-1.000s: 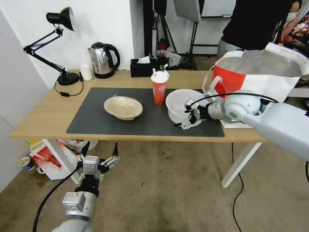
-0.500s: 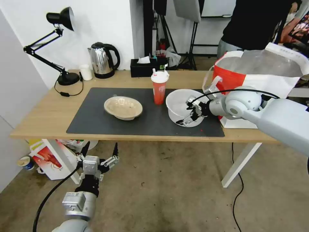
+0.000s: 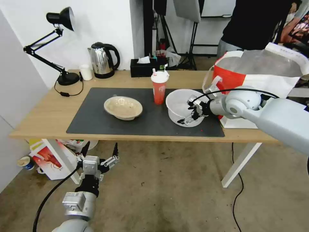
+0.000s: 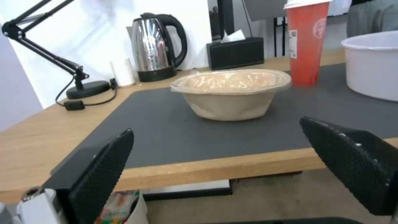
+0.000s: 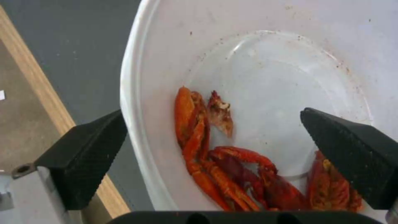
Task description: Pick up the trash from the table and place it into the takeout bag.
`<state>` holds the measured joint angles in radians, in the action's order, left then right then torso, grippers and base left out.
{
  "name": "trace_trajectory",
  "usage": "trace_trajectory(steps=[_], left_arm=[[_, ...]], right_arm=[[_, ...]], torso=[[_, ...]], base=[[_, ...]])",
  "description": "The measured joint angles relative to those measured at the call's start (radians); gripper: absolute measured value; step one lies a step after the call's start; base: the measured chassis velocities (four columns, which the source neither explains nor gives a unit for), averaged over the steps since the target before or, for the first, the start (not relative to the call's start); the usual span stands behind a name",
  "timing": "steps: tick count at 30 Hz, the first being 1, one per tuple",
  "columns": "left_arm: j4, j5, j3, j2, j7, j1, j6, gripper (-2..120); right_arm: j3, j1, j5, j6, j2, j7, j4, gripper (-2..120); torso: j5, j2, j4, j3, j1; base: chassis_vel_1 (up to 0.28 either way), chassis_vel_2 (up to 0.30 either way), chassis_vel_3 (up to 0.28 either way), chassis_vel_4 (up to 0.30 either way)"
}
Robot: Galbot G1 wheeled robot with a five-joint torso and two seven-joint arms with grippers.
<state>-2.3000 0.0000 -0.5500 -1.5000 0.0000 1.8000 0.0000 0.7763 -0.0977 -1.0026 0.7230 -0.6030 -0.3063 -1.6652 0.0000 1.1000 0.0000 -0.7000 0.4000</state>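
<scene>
I should next pick up the large white bowl by its rim (image 3: 180, 123) with my right gripper, so that I can tip the red scraps into the takeout bag (image 3: 257, 74).
The large white bowl (image 3: 179, 102) with red scraps (image 5: 226, 174) sits on the dark mat (image 3: 96, 119) at the table's (image 3: 42, 119) right. My right gripper (image 3: 187, 113) is open and straddles the bowl's near right rim, one finger (image 5: 83, 155) outside the wall and the other finger (image 5: 352, 155) inside. The red cup (image 3: 159, 87) stands just left of and behind the bowl. The beige paper bowl (image 3: 123, 107) rests mid-mat. The takeout bag (image 3: 257, 74) stands open at the right end. My left gripper (image 3: 100, 152) is held open just in front of the table's front edge, a little higher than the table top, facing the beige bowl (image 4: 232, 93).
A desk lamp (image 3: 61, 19), a kettle (image 3: 103, 59), a small white cup (image 3: 86, 72) and a black tissue box (image 3: 143, 67) line the table's back. A smaller red-and-white bag (image 3: 48, 158) sits on the floor under the left end. A white table leg (image 3: 239, 161) slants at the right.
My right gripper has moved slightly away from the table's front edge, already at the white bowl's rim, mostly in the first half second. The left arm has not moved.
</scene>
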Motion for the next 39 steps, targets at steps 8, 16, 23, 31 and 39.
trace_trajectory(steps=[8,16,23,31,39], left_arm=[[0.0,0.0,0.0,0.0,0.0,0.0,0.0,100],[0.0,0.0,0.0,0.0,0.0,0.0,0.0,100],[0.0,0.0,0.0,0.0,0.0,0.0,0.0,100],[0.0,0.0,0.0,0.0,0.0,0.0,0.0,100],[0.0,0.0,0.0,0.0,0.0,0.0,0.0,100]], right_arm=[[0.01,-0.003,0.021,0.0,-0.011,-0.005,0.013,100],[0.017,-0.008,0.024,0.0,-0.017,0.001,0.017,94],[0.018,-0.01,0.022,0.0,-0.017,0.008,0.014,71],[0.019,-0.012,0.019,0.0,-0.013,0.017,0.005,48],[0.02,-0.014,0.015,0.0,-0.005,0.027,-0.003,19]], torso=[[-0.0001,0.0,0.0,0.0,0.0],[0.0,0.0,0.0,0.0,0.0],[0.0,0.0,0.0,0.0,0.0],[0.0,0.0,0.0,0.0,0.0],[0.0,0.0,0.0,0.0,0.0]], base=[[0.0,0.0,0.0,0.0],[0.0,0.0,0.0,0.0],[0.0,0.0,0.0,0.0],[0.0,0.0,0.0,0.0],[0.0,0.0,0.0,0.0]])
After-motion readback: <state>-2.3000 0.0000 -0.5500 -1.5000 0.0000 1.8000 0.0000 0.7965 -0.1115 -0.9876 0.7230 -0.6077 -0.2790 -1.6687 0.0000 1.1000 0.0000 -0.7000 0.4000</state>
